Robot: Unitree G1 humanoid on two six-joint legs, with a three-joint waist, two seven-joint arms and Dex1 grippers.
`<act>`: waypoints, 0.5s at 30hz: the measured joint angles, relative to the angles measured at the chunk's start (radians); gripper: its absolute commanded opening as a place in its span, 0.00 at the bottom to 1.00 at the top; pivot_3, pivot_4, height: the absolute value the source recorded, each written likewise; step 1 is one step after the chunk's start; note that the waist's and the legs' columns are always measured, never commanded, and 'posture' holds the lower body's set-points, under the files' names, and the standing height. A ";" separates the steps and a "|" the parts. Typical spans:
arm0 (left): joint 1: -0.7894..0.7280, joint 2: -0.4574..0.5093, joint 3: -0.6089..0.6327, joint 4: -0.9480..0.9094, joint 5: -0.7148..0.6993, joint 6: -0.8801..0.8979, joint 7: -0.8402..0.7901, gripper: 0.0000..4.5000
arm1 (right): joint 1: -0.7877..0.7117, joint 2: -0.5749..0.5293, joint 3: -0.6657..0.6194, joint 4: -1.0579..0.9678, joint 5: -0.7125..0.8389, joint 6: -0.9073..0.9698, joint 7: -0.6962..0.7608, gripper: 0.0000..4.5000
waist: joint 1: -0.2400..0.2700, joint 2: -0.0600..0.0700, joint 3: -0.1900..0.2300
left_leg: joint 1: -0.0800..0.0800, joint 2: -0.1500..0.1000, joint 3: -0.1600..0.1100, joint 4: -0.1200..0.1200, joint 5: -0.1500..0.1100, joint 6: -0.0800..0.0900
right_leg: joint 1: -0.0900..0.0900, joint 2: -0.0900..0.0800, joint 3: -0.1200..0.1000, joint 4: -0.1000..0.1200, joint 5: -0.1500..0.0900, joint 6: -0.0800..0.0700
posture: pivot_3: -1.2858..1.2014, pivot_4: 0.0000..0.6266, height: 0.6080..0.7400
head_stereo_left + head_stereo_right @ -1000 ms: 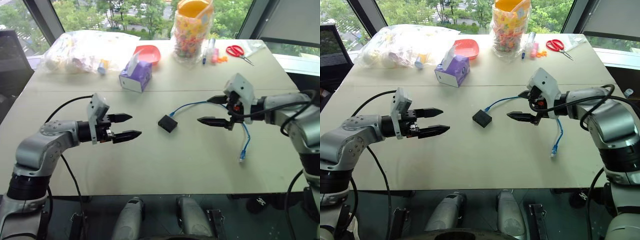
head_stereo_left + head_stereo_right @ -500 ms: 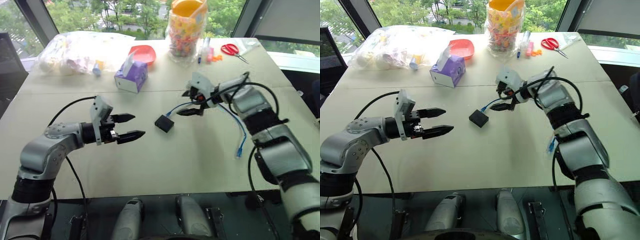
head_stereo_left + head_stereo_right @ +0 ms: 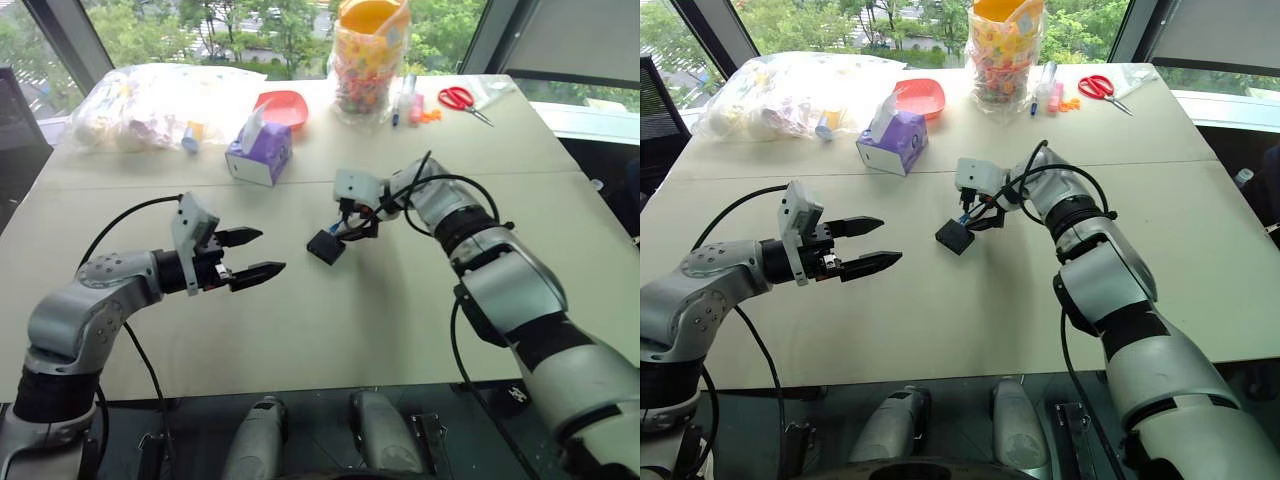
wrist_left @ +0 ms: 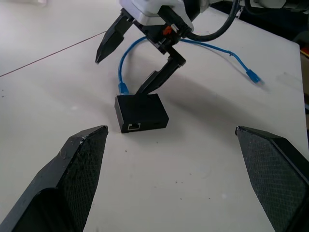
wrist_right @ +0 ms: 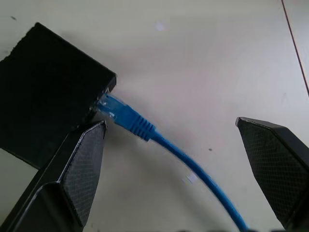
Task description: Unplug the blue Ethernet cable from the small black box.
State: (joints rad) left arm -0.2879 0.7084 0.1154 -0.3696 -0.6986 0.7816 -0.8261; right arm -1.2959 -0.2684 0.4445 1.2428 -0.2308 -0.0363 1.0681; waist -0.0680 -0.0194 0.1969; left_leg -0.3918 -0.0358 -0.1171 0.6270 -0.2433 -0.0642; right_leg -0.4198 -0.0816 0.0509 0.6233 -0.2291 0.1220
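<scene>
The right gripper grabs the cable by its stiff blue plug boot (image 5: 132, 120) next, close to the box, since the cord (image 5: 199, 173) curves away thin and slack.
The small black box (image 3: 325, 247) lies flat near the middle of the table. The blue Ethernet cable (image 5: 193, 170) is plugged into the box's (image 5: 43, 96) side by its clear plug (image 5: 111, 108). Its free end (image 4: 253, 76) trails off on the table beyond. My right gripper (image 3: 352, 226) hangs open just above the cable beside the box, one finger on each side of the cord, holding nothing. To the box's left my left gripper (image 3: 271, 250) stands open and empty, pointing at the box (image 4: 141, 112) from a short distance.
A purple tissue box (image 3: 258, 152), a red bowl (image 3: 282, 105), a bag of items (image 3: 165, 95), a candy jar (image 3: 370, 60), markers (image 3: 410, 100) and red scissors (image 3: 462, 98) sit along the far side. Bare tabletop surrounds the black box.
My right arm has swung left and down from the table's right side until its open gripper is over the cable at the box. The left gripper stayed in place.
</scene>
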 measured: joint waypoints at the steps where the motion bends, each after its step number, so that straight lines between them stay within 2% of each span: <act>1: 0.001 0.000 0.002 0.000 -0.001 0.000 0.002 1.00 | -0.004 0.008 -0.004 0.007 -0.004 0.003 0.008 0.88 | -0.002 0.000 0.000 | 0.000 0.000 0.000 0.000 0.000 0.000 | 0.000 0.000 0.000 0.001 0.000 0.000 | 0.52 0.24 1.00; 2: 0.001 0.000 0.004 0.000 -0.002 0.000 0.003 1.00 | -0.004 0.014 -0.005 0.010 -0.005 0.004 0.014 0.82 | -0.003 0.000 0.000 | 0.000 0.000 0.000 0.000 0.000 0.000 | 0.000 0.000 0.000 0.001 0.000 0.000 | 0.52 0.24 1.00; 9: 0.011 0.000 0.018 -0.029 -0.010 0.000 0.028 1.00 | 0.004 0.044 -0.027 0.017 -0.022 0.012 0.052 0.02 | -0.004 0.000 0.000 | 0.001 0.000 0.000 0.002 0.001 -0.002 | -0.002 0.001 0.001 0.007 0.000 0.000 | 0.52 0.24 1.00; 15: -0.015 -0.002 0.007 -0.004 -0.009 -0.002 0.019 1.00 | 0.079 -0.024 -0.060 -0.104 -0.023 -0.006 0.024 0.02 | 0.003 0.000 0.000 | 0.000 -0.001 -0.001 0.003 0.001 -0.002 | -0.001 0.000 0.001 0.007 0.000 -0.001 | 0.52 0.24 1.00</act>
State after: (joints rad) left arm -0.3025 0.7067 0.1222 -0.3739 -0.7073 0.7793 -0.8075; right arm -1.2171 -0.2926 0.3849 1.1389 -0.2541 -0.0419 1.0916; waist -0.0655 -0.0195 0.1968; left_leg -0.3916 -0.0367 -0.1178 0.6301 -0.2419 -0.0662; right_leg -0.4210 -0.0814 0.0517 0.6298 -0.2291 0.1215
